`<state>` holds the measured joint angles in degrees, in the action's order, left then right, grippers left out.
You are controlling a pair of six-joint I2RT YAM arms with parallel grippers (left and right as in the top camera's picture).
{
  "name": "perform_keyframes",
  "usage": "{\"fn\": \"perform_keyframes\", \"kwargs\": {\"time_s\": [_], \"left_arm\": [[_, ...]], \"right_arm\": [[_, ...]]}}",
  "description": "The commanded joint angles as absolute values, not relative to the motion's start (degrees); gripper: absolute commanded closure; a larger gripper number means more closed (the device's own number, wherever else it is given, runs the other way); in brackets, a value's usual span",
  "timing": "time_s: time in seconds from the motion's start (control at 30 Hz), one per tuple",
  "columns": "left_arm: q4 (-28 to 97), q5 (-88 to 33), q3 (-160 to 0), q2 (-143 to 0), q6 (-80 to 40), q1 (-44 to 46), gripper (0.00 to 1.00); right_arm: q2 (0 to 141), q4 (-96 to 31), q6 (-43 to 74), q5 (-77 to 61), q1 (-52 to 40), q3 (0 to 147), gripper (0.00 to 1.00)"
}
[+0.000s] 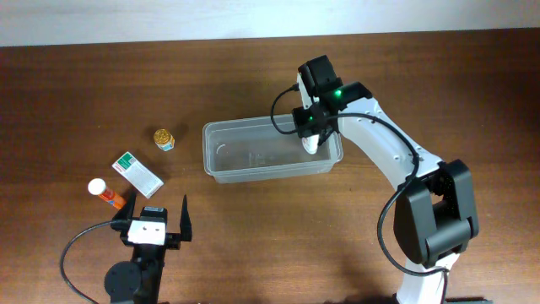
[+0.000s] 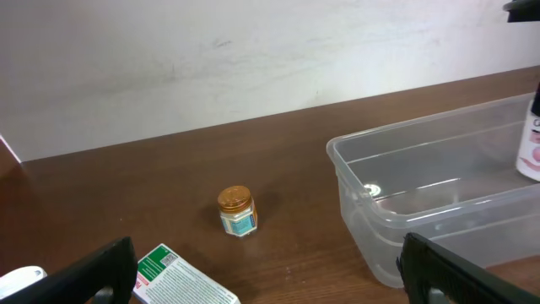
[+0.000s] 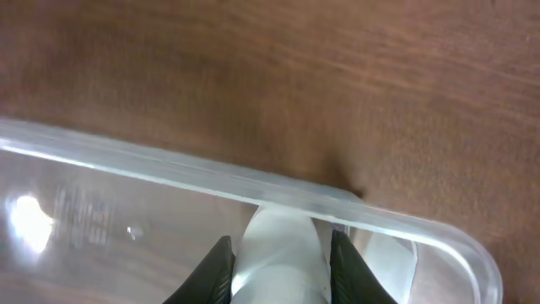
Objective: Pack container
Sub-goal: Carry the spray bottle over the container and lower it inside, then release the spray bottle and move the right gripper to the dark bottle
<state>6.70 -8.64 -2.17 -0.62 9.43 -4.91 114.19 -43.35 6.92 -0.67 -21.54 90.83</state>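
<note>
My right gripper is ready to let go of the white bottle, because the bottle's lower part is within the container's sides and the bottle would end up inside.
The clear plastic container [image 1: 221, 152] lies mid-table; it also shows in the left wrist view [image 2: 354, 181] and the right wrist view [image 3: 169, 173]. My right gripper [image 1: 312, 135] is over the container's right end, shut on a white bottle [image 3: 280, 249] that hangs inside the tub; the bottle's pink-labelled side shows in the left wrist view [image 2: 530, 148]. My left gripper [image 1: 154, 221] is open and empty near the front left. A gold-capped small jar [image 1: 164, 138], a green-and-white box [image 1: 137, 173] and a white-capped orange bottle [image 1: 105, 192] lie on the table to the left.
The brown wooden table [image 1: 253, 245] ends at a pale wall at the back. The loose items sit beyond and to the left of my left gripper, left of the container's left end.
</note>
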Motion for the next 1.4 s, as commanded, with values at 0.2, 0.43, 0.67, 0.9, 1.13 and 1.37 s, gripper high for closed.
{"fn": "perform_keyframes", "kwargs": {"time_s": [0.2, 0.43, 0.67, 0.9, 1.13, 1.37], "left_arm": [[6.70, -9.26, -1.85, -0.30, 9.98, -5.19, 0.01], [6.68, -9.26, -1.85, -0.30, 9.98, -5.21, 0.01], [6.68, -9.26, -1.85, -0.30, 9.98, -5.21, 0.01], [6.68, -9.26, -1.85, -0.30, 9.98, -5.21, 0.00], [6.68, -9.26, -1.85, -0.30, 9.98, -5.19, 0.01], [6.68, -9.26, -1.85, -0.30, 9.98, -5.21, 0.01]], "right_arm": [[113.30, -40.82, 11.18, 3.38, -22.22, 88.38, 0.79], [113.30, -40.71, 12.78, 3.99, -22.22, 88.38, 0.79], [113.30, -40.93, 13.63, 4.45, -22.22, 88.38, 0.57], [112.36, -42.17, 13.52, 4.36, -22.22, 88.68, 0.46], [105.71, -50.30, 10.39, 3.49, -22.22, 94.91, 0.42], [96.38, -57.49, 5.89, 4.25, -21.19, 100.92, 0.24]]}}
